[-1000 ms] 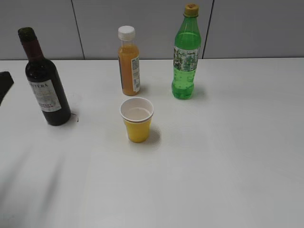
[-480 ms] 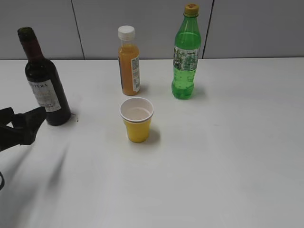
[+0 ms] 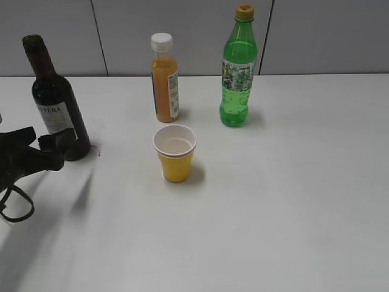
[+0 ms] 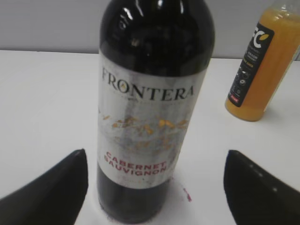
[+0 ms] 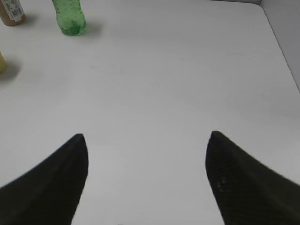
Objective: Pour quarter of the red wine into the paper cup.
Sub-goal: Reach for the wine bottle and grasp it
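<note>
The red wine bottle has most of its bulk below a slim neck (image 3: 39, 57), so my left gripper will next grab its labelled body (image 3: 59, 115) to pour from it.
The red wine bottle (image 3: 56, 106) stands upright at the far left of the table; it is dark glass with red neck foil and a white label. In the left wrist view the red wine bottle (image 4: 152, 108) fills the middle, just ahead of the open fingers. My left gripper (image 3: 44, 139) is open, low by the bottle's base on its near side, not touching it; in its own view the left gripper (image 4: 154, 161) has a finger on each side. The yellow paper cup (image 3: 175, 153) stands upright at the table's middle. My right gripper (image 5: 146, 137) is open and empty over bare table.
An orange juice bottle (image 3: 165, 79) with a white cap stands behind the cup; it also shows in the left wrist view (image 4: 262, 61). A green soda bottle (image 3: 238, 70) stands to its right and in the right wrist view (image 5: 69, 16). A small red stain (image 4: 186, 194) lies by the wine bottle's base.
My left gripper has come in from the left edge toward the wine bottle's base. The bottles and the cup have not moved.
</note>
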Robot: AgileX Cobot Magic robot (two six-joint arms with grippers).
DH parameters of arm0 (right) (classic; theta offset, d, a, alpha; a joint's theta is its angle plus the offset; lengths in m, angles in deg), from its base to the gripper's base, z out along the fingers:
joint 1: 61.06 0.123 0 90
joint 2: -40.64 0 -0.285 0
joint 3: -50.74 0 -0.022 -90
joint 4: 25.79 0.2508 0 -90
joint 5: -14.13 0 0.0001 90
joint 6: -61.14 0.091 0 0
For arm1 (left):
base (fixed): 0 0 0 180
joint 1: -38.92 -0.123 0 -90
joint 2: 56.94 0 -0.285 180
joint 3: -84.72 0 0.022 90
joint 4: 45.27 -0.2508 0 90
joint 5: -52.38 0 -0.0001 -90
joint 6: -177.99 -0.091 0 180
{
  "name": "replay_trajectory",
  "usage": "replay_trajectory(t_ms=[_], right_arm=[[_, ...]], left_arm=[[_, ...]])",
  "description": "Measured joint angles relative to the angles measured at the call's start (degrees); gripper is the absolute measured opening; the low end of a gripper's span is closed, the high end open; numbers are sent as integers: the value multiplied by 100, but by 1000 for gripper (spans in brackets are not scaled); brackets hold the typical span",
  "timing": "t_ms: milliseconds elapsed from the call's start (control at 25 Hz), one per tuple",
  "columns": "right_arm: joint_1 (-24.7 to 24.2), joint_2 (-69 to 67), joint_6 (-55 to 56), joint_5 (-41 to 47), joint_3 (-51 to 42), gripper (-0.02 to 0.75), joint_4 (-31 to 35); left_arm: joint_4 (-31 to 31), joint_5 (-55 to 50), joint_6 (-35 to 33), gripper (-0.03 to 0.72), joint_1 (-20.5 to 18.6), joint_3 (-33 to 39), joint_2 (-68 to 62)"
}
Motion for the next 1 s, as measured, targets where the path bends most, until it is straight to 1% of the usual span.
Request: replay_trajectory(t_ms=[440, 1000], right_arm=[[0, 0, 0, 0, 0, 594, 0], [0, 0, 0, 0, 0, 594, 0]], left_arm=[[92, 0, -95, 688, 0, -961, -840], [189, 0, -95, 687, 0, -1857, -1706]])
